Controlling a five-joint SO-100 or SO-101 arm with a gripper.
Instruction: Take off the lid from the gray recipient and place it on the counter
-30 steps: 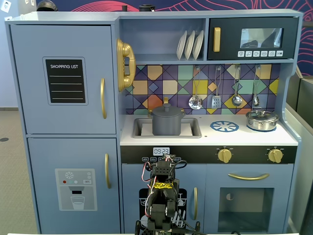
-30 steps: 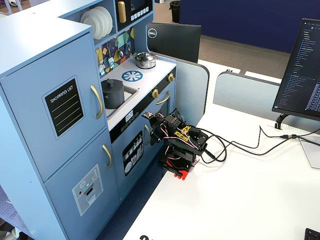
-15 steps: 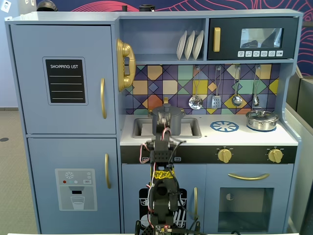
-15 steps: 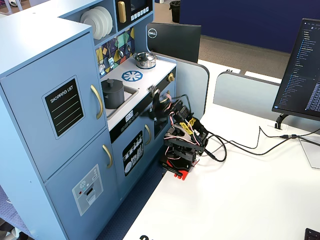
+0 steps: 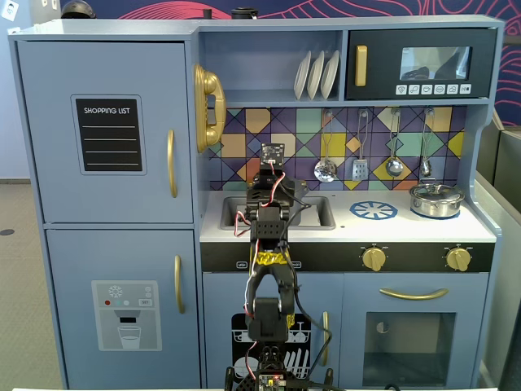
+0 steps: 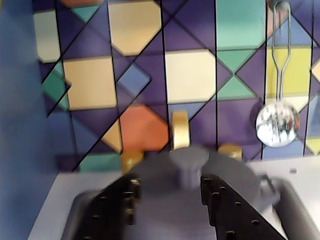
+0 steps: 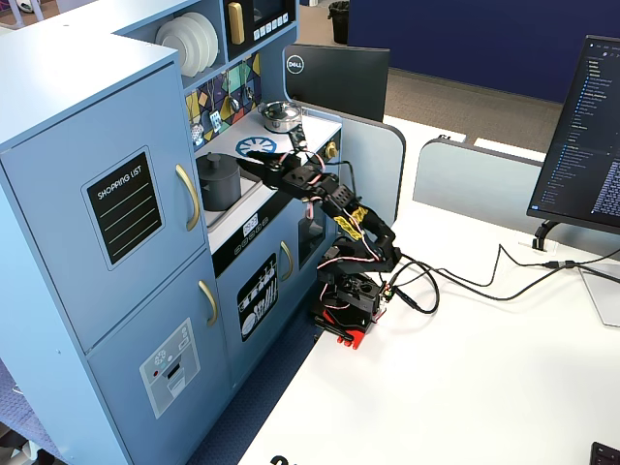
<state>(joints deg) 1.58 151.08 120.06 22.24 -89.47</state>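
My gripper grabs the lid by its centre knob (image 6: 189,164) next, to move the lid off the gray pot onto the counter.
The gray recipient (image 7: 219,186) stands in the sink at the left end of the counter (image 7: 295,131), with the dark-gray lid (image 7: 219,159) on it. In the wrist view the lid (image 6: 235,172) fills the lower middle and its centre knob (image 6: 189,164) stands beyond my black fingers (image 6: 119,202). My gripper (image 6: 169,181) is open, its jaws still short of the knob, at the lid's near edge. In a fixed view my gripper (image 7: 246,166) reaches the pot from the right. In the front fixed view my arm (image 5: 271,204) hides the pot.
A shiny silver pot (image 5: 435,199) sits at the counter's right end, beside the blue-and-white burner print (image 5: 374,210). A gold faucet (image 6: 180,130) stands close behind the lid. Utensils (image 5: 326,169) hang on the tiled backsplash. A shelf with plates (image 5: 316,75) is overhead.
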